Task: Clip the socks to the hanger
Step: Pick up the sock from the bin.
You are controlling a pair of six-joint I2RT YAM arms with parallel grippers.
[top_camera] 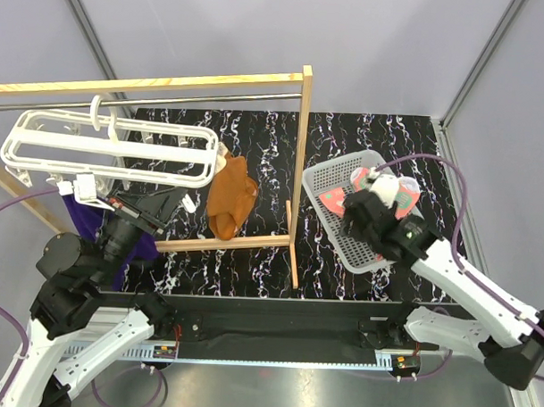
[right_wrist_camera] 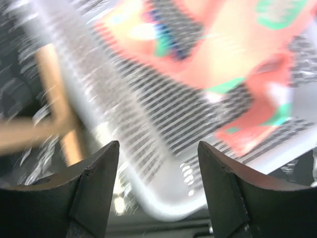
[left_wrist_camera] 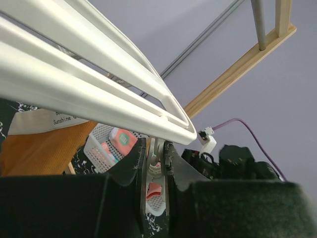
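Observation:
I need to grab one coral-pink sock next with my right gripper by its side edge, short of the cuff (top_camera: 337, 210) (right_wrist_camera: 166, 67), so the cuff stays free to clip.
The coral-pink socks (top_camera: 382, 186) with teal and white patches lie bunched in the white mesh basket (top_camera: 325, 180) at right; in the right wrist view the socks (right_wrist_camera: 233, 54) are blurred. My right gripper (right_wrist_camera: 158, 148) hovers open over the basket's near corner (right_wrist_camera: 163, 203), holding nothing. The white hanger (top_camera: 104, 148) hangs from the rod at back left. Just under its right end (left_wrist_camera: 168, 124), my left gripper (left_wrist_camera: 156, 151) is shut on a small white dangling clip (left_wrist_camera: 157, 171). In the top view the left gripper (top_camera: 184, 201) sits below the hanger's right end.
An orange-brown sock (top_camera: 230, 198) hangs beside the hanger's right end, close to my left gripper. A purple sock (top_camera: 84, 217) hangs at the left. The wooden rack's upright post (top_camera: 301, 169) and low crossbar (top_camera: 221, 244) stand between the two arms.

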